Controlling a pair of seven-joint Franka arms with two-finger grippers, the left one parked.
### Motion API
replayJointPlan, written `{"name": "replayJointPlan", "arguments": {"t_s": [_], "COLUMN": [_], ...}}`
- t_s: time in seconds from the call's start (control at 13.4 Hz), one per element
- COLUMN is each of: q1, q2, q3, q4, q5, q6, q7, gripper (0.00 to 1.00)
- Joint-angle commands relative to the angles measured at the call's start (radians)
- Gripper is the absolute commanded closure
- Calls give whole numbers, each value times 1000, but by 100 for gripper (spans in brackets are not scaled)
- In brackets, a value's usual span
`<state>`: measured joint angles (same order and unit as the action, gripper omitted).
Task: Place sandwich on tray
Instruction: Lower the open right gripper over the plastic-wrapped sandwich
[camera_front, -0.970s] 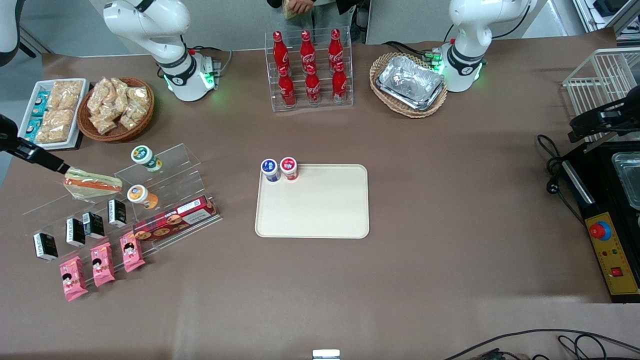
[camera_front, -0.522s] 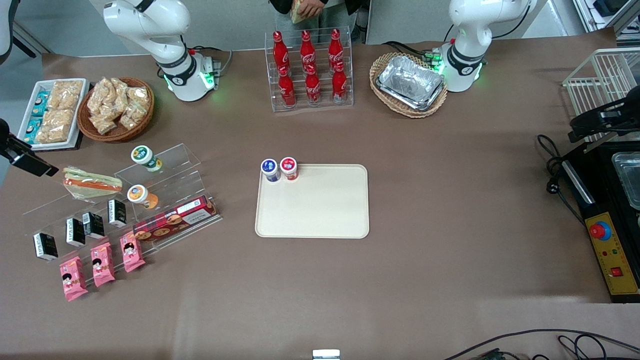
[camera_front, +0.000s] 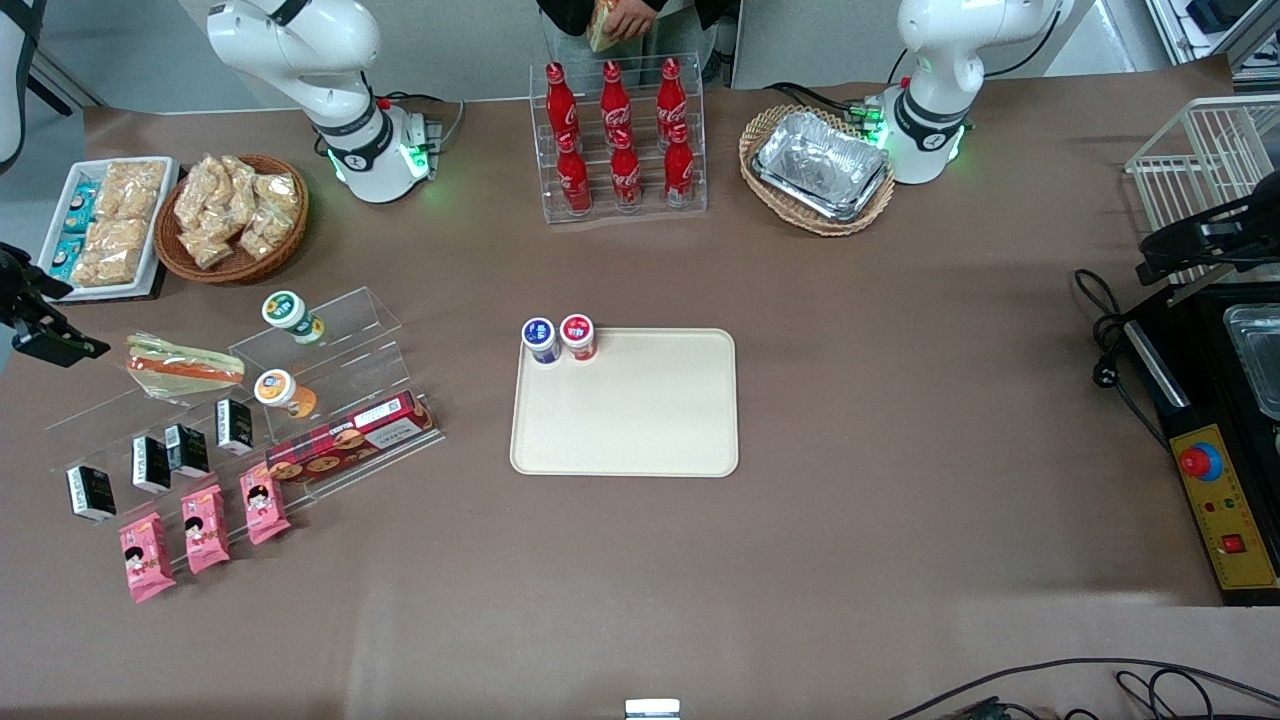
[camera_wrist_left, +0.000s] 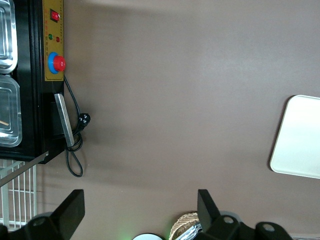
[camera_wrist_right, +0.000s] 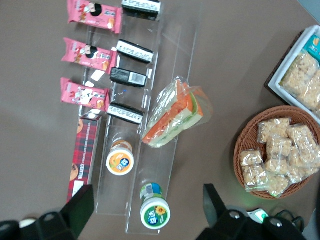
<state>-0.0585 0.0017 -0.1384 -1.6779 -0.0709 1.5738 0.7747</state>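
Observation:
The sandwich needs to go onto the cream tray (camera_front: 640, 415). My gripper will grab it by its wrapped middle (camera_front: 182, 367) next.
The sandwich (camera_front: 182, 364) is a wrapped triangular wedge with orange and green layers. It lies on the upper step of a clear acrylic rack (camera_front: 330, 345) at the working arm's end of the table, and the right wrist view shows the sandwich (camera_wrist_right: 175, 116) from above. My right gripper (camera_front: 62, 348) hangs beside it, nearer the table's edge and apart from it. The gripper (camera_wrist_right: 147, 210) is open, with nothing between its fingers (camera_wrist_right: 80, 206). The cream tray (camera_front: 640, 415) lies flat at mid-table, and its corner (camera_wrist_left: 300, 140) also shows in the left wrist view.
The rack also holds a green-lidded cup (camera_wrist_right: 155, 209), an orange-lidded cup (camera_wrist_right: 120, 161), black cartons (camera_wrist_right: 127, 113), a red biscuit box (camera_wrist_right: 84, 157) and pink packets (camera_wrist_right: 85, 94). Two small cups (camera_front: 560, 338) stand at the tray's corner. A snack basket (camera_front: 232, 218) and white dish (camera_front: 108, 228) are nearby.
My gripper, which reached to the sandwich's tip a second ago, has drawn back toward the table's edge. The sandwich stays on the rack.

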Motion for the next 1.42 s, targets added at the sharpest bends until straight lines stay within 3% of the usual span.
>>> {"name": "replayJointPlan", "arguments": {"t_s": [0.0, 0.3, 1.34], "q1": [-32, -52, -127], "q2": [-28, -112, -192], "q3": [8, 10, 10], "q4": [-86, -245, -565], "q5": [-20, -18, -9], "q6": [70, 192, 535], "q7": [115, 253, 393], "gripper": [3, 3, 3]}}
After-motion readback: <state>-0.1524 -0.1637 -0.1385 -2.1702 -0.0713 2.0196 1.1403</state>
